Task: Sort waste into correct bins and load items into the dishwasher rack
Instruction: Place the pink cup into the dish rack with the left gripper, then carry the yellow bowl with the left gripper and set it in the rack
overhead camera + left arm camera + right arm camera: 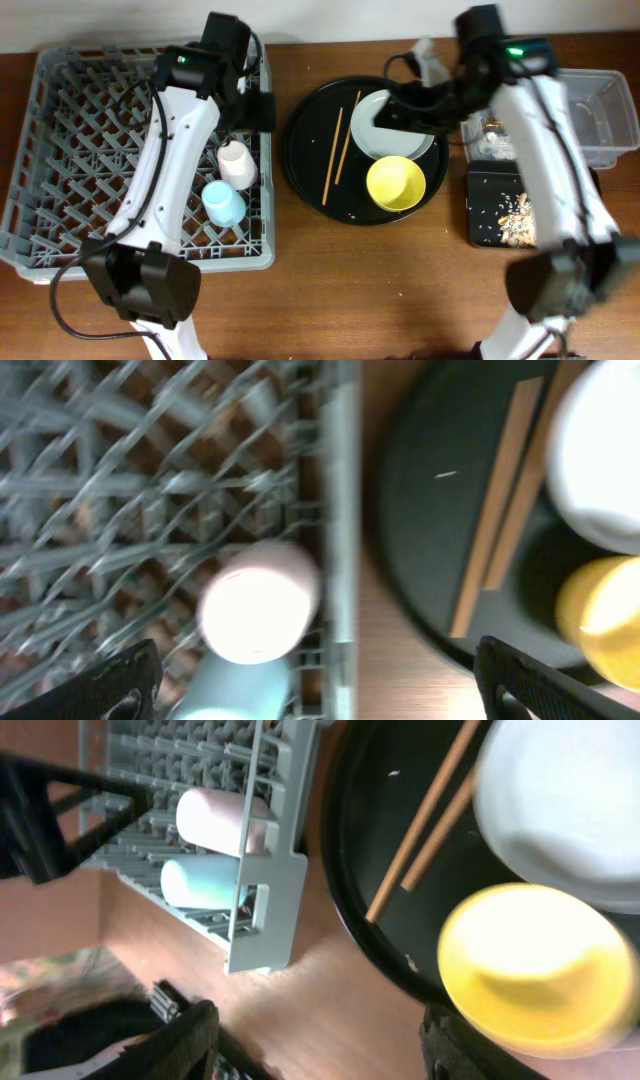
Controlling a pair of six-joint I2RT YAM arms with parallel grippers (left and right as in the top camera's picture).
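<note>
Next, my left gripper grabs one side of the bowl's rim to load the yellow bowl into the dishwasher rack (60, 200), leaving the bowl's body free.
The grey dishwasher rack (60, 200) holds the pink cup (236, 163) and the light-blue cup (224, 202) lying near its right wall. My left gripper (262, 110) is open and empty above that wall; its view shows the pink cup (262, 600), the blue cup (235, 690) and the rack rim (343, 510). My right gripper (397, 108) is open and empty over the grey-green plate (385, 140). The chopsticks (340, 150) and the yellow bowl (396, 183) lie on the round black tray (305, 150). Beige food scraps (518, 215) lie in the flat black tray (485, 225).
The clear tub (605, 115) stands at the far right; pale and brown bits (490, 135) show at its left end, partly hidden by my right arm. The right wrist view shows the bowl (540, 965), plate (570, 800), chopsticks (430, 810) and rack corner (270, 920).
</note>
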